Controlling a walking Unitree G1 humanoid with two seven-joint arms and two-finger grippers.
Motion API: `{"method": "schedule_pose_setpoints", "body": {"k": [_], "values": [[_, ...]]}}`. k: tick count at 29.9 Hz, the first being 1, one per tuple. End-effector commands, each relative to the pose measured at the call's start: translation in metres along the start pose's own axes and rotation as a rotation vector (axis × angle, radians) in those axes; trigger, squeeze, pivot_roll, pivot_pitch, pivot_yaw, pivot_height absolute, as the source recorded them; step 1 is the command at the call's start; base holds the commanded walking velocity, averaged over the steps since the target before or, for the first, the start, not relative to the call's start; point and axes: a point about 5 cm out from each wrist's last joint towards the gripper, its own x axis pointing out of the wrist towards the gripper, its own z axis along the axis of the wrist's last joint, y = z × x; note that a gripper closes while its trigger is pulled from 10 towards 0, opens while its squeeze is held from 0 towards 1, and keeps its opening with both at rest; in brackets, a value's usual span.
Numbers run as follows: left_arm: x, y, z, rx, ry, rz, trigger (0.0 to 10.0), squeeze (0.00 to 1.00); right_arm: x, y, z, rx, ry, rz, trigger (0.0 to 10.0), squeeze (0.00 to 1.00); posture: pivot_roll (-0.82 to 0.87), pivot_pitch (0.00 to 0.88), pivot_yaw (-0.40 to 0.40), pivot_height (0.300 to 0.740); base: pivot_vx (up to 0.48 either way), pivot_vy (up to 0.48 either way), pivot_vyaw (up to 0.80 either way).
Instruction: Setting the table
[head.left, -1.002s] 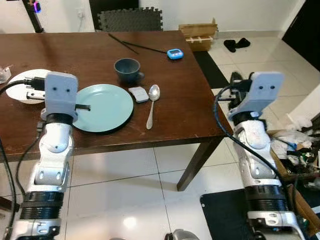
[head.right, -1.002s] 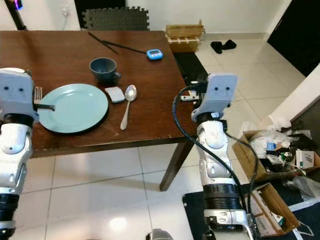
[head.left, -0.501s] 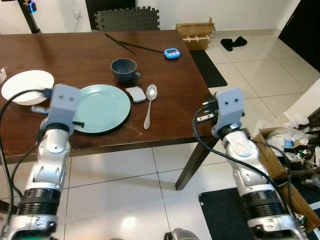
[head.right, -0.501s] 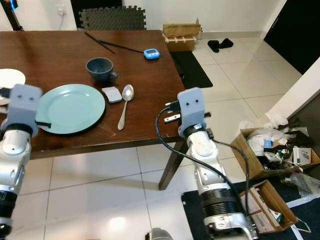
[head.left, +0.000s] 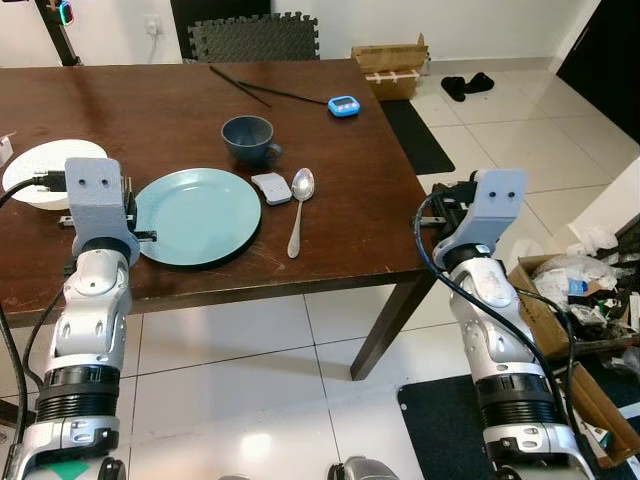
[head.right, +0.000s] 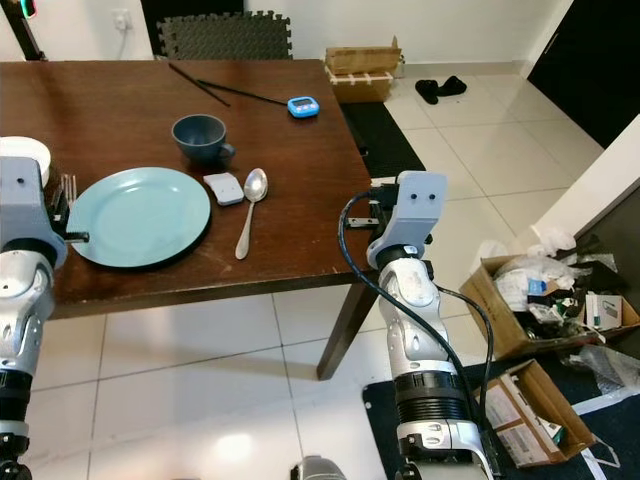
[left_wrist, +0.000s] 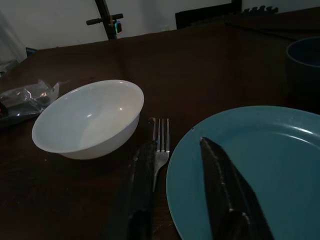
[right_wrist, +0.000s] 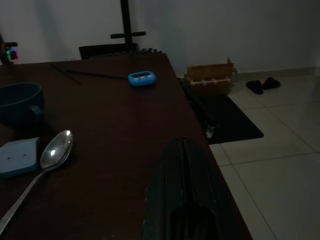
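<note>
My left gripper grabs the silver fork by its handle next, since the fork's pointed teeth lie between the bowl and the plate.
A light blue plate lies near the front edge of the brown table. A silver fork lies on the wood between the plate's left rim and a white bowl. My left gripper is open just over the fork and the plate's left rim, one finger above the fork's handle and the other over the plate. A spoon and a small grey-blue pad lie to the right of the plate, a dark blue cup behind it. My right gripper is shut and empty over the table's right edge.
A blue timer and black chopsticks lie at the back of the table. A crinkled wrapper sits beside the bowl. White tiled floor lies to the right, with a black mat, a cardboard box and boxes of clutter.
My left gripper has drawn back leftward from over the plate to its left rim by the fork. My right arm has swung about near the table's right edge.
</note>
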Motion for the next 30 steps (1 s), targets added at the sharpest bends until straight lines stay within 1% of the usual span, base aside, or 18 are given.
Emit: {"method": "schedule_pose_setpoints", "body": {"k": [1,2,3,5,6,7,11,12,13,15,16,17,20,24,25,26,27,30], "values": [[-0.001,0.002,-0.004,-0.008,0.025,0.010,10.0,1.00,0.000,-0.002,0.001,0.007,0.001,-0.003,10.0,0.15,0.07,0.023,-0.007,0.740,0.000,0.000,0.00],[-0.002,0.003,-0.004,-0.012,0.028,0.010,10.0,1.00,0.000,-0.002,0.001,0.009,0.002,-0.006,10.0,0.11,0.06,0.022,-0.007,0.740,0.000,0.000,0.00],[-0.002,0.003,-0.005,-0.012,0.031,0.013,10.0,1.00,0.000,-0.002,0.001,0.008,0.002,-0.007,10.0,0.00,0.07,0.023,-0.008,0.740,0.000,0.000,0.00],[-0.002,0.004,-0.007,-0.016,0.042,0.015,10.0,1.00,0.000,-0.003,0.001,0.007,0.001,-0.006,10.0,0.00,0.07,0.022,-0.009,0.740,0.000,0.000,0.00],[-0.002,0.004,-0.008,-0.023,0.048,0.018,10.0,0.59,0.001,-0.003,0.001,0.006,0.000,-0.006,10.0,0.00,0.07,0.022,-0.010,0.740,0.000,0.000,0.00],[-0.001,0.007,-0.011,-0.047,0.070,0.029,10.0,0.00,0.001,-0.003,0.001,0.003,0.000,-0.006,10.0,0.00,0.07,0.022,-0.010,0.740,0.000,0.000,0.00],[0.001,0.011,-0.016,-0.085,0.118,0.035,10.0,0.00,0.001,-0.003,0.002,-0.001,-0.002,-0.003,10.0,0.00,0.07,0.023,-0.011,0.740,0.000,0.000,0.00],[0.003,0.013,-0.019,-0.073,0.161,0.019,10.0,0.00,0.001,-0.003,0.003,-0.011,-0.003,0.001,10.0,0.00,0.07,0.027,-0.012,0.740,0.000,0.000,0.00],[0.009,0.018,-0.023,-0.057,0.226,-0.002,10.0,0.00,0.002,-0.002,0.005,-0.028,-0.012,0.012,10.0,0.00,0.07,0.031,-0.012,0.740,0.000,0.000,0.00],[0.016,0.026,-0.022,-0.054,0.252,0.011,10.0,0.00,0.003,0.000,0.009,-0.032,-0.023,0.020,10.0,0.00,0.07,0.045,-0.007,0.740,0.000,0.000,0.00],[0.016,0.026,-0.022,-0.054,0.252,0.011,10.0,0.00,0.003,0.000,0.009,-0.032,-0.023,0.020,10.0,0.00,0.07,0.045,-0.007,0.740,0.000,0.000,0.00],[0.024,0.035,-0.021,-0.064,0.284,0.041,10.0,0.00,0.004,0.002,0.013,-0.033,-0.034,0.026,10.0,0.00,0.07,0.061,-0.003,0.740,0.000,0.000,0.00],[0.026,0.039,-0.021,-0.074,0.300,0.052,10.0,0.00,0.004,0.002,0.014,-0.034,-0.038,0.028,10.0,0.00,0.07,0.061,-0.003,0.740,0.000,0.000,0.00],[0.035,0.041,-0.019,-0.175,0.379,-0.048,10.0,0.00,0.001,0.007,0.028,-0.034,-0.082,0.043,10.0,0.00,0.07,0.106,0.025,0.740,0.000,0.000,0.00],[0.038,0.046,-0.019,-0.208,0.398,-0.051,10.0,0.00,-0.002,0.008,0.030,-0.029,-0.089,0.043,10.0,0.00,0.07,0.129,0.034,0.740,0.000,0.000,0.00],[0.038,0.046,-0.019,-0.208,0.398,-0.051,10.0,0.00,-0.002,0.008,0.030,-0.029,-0.089,0.043,10.0,0.00,0.07,0.129,0.034,0.740,0.000,0.000,0.00],[0.041,0.051,-0.017,-0.216,0.411,-0.042,10.0,0.00,-0.005,0.009,0.031,-0.024,-0.088,0.042,10.0,0.00,0.07,0.154,0.041,0.740,0.000,0.000,0.00],[0.042,0.055,-0.017,-0.192,0.425,-0.023,10.0,0.00,-0.008,0.009,0.029,-0.020,-0.080,0.041,10.0,0.00,0.08,0.165,0.045,0.740,0.000,0.000,0.00]]}}
